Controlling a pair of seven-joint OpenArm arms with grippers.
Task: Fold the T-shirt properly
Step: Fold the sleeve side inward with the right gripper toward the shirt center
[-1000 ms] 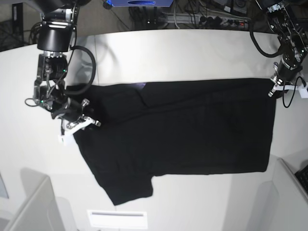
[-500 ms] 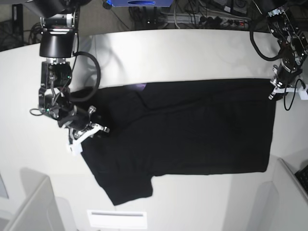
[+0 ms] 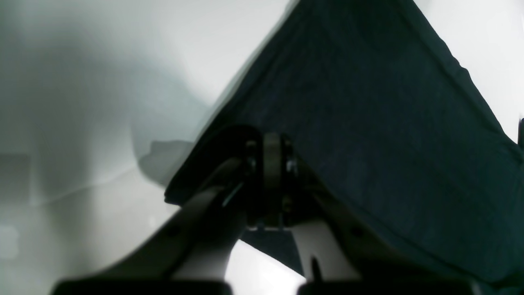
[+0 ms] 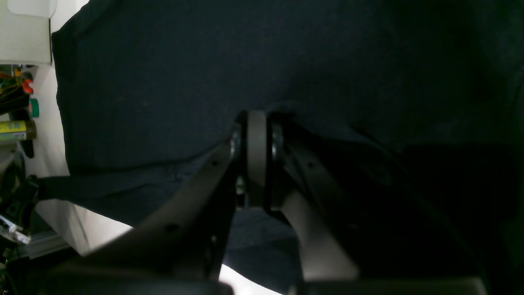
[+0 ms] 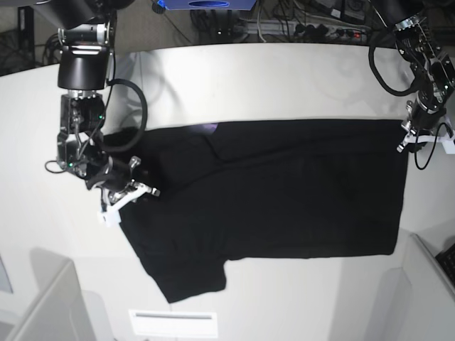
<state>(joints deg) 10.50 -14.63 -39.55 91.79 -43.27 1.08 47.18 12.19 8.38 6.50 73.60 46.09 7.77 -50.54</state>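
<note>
I should open my left gripper now: the shirt's corner (image 5: 404, 128) curls just above the white table, so the corner would settle flat.
The black T-shirt (image 5: 284, 192) lies spread plain side up across the white table (image 5: 270, 78), with one sleeve (image 5: 188, 273) pointing to the front. A small purple patch (image 5: 208, 128) shows at its back edge. My left gripper (image 5: 409, 140) is at the shirt's back right corner. In the left wrist view it (image 3: 270, 149) is shut on that corner of cloth (image 3: 368, 123), which rises off the table. My right gripper (image 5: 130, 193) is at the shirt's left edge. In the right wrist view it (image 4: 256, 123) is shut on a fold of the black cloth (image 4: 163, 82).
A white flat label or tray (image 5: 173, 323) lies at the table's front edge. Grey partitions stand at the front left (image 5: 43, 305) and front right (image 5: 426, 284). Cables and power strips (image 5: 313, 28) run behind the table. Bottles and small items (image 4: 16, 123) show beside the table.
My right gripper has moved right and toward the front, drawing the shirt's left edge inward. My left gripper has shifted slightly toward the front with its corner.
</note>
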